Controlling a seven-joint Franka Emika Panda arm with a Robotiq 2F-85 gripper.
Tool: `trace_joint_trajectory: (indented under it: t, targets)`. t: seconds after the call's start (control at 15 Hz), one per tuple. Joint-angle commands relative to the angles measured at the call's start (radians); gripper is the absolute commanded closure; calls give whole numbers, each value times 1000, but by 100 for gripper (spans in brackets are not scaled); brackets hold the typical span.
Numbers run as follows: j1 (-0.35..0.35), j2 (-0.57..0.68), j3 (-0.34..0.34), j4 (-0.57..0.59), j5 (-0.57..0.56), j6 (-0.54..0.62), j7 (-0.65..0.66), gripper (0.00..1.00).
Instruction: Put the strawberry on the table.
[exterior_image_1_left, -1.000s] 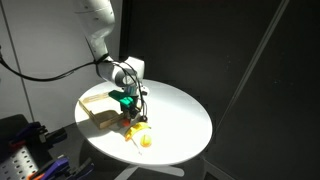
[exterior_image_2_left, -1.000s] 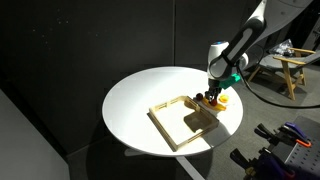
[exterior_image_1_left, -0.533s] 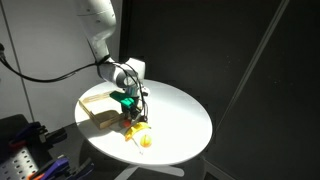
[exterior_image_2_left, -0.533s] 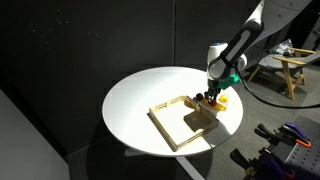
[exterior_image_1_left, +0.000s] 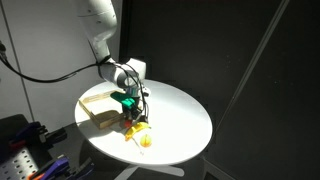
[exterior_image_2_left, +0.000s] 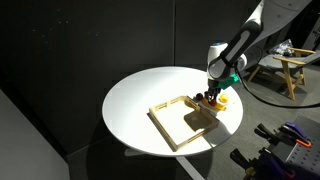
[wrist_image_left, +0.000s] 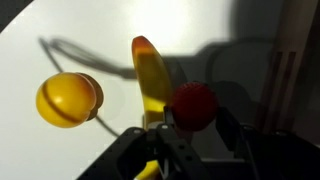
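Observation:
My gripper holds the strawberry (wrist_image_left: 193, 105) low over the flat white table, close beside the long yellow piece, so it should release the strawberry.
In the wrist view the strawberry (wrist_image_left: 193, 105), a small bright red piece, sits between the two fingers of my gripper (wrist_image_left: 195, 125), which close on its sides. In both exterior views the gripper (exterior_image_1_left: 131, 116) (exterior_image_2_left: 209, 96) is low over the white round table (exterior_image_1_left: 185, 120) (exterior_image_2_left: 135, 100), at the corner of the wooden tray (exterior_image_1_left: 95, 110) (exterior_image_2_left: 172, 128). The strawberry shows there as a small red piece at the tips of the fingers.
A long yellow piece (wrist_image_left: 150, 75) lies right beside the strawberry, and a round yellow piece (wrist_image_left: 68, 100) lies further off on the table top; they show in an exterior view (exterior_image_1_left: 145, 140). A wooden chair (exterior_image_2_left: 290, 65) stands beyond the table.

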Motion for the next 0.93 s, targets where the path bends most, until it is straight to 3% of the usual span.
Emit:
trace_joint_trajectory:
  t: [0.0, 0.07, 0.13, 0.2, 0.27, 0.33, 0.53, 0.87]
  targets:
    - [-17, 7, 7, 19, 12, -3, -24, 77]
    - [-17, 7, 6, 19, 12, -2, -24, 77]
    - [-17, 7, 6, 19, 11, -2, -24, 62]
    - [-18, 7, 6, 19, 11, -3, -24, 39]
    - [-18, 7, 6, 19, 11, -3, -24, 29]
    - [-18, 6, 6, 18, 11, -3, -24, 26]
    - [-19, 3, 7, 14, 11, -2, -26, 2]
    - [-7, -24, 0, -6, 2, -18, -18, 0]
